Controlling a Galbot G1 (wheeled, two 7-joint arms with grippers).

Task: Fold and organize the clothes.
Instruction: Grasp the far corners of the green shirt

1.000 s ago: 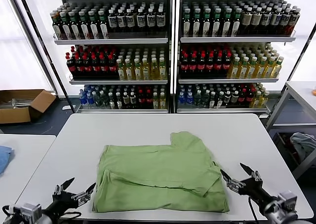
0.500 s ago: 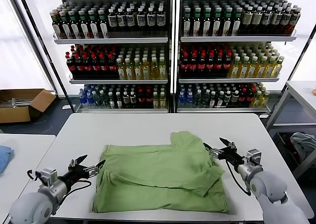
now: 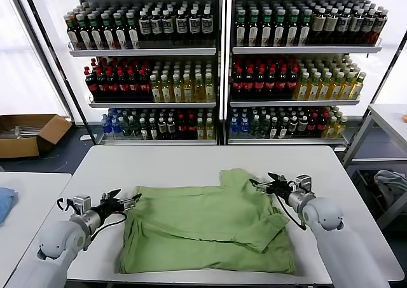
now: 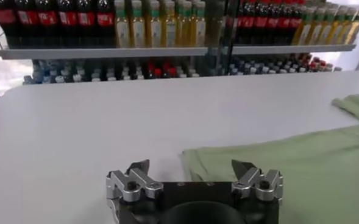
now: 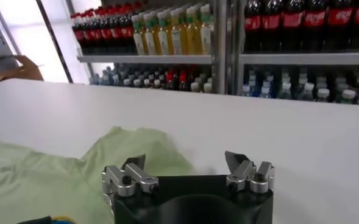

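Next, my left gripper grabs the light green polo shirt by its folded corner opposite the sleeve to fold it.
The light green polo shirt lies partly folded on the white table, one sleeve sticking out toward the far right. Its collar, buttons and logo are hidden. My left gripper is open and empty, low over the table at the shirt's far left corner; the left wrist view shows that corner just ahead of my open gripper. My right gripper is open and empty at the sleeve's right edge; the right wrist view shows the sleeve in front of my open gripper.
Shelves of bottles stand behind the table. A cardboard box lies on the floor at left. A second table at left carries a blue cloth. A grey cloth lies at right.
Both arms have moved from the table's near edge away from me and inward, the left to the shirt's far left corner, the right to the sleeve. The shirt has not moved.
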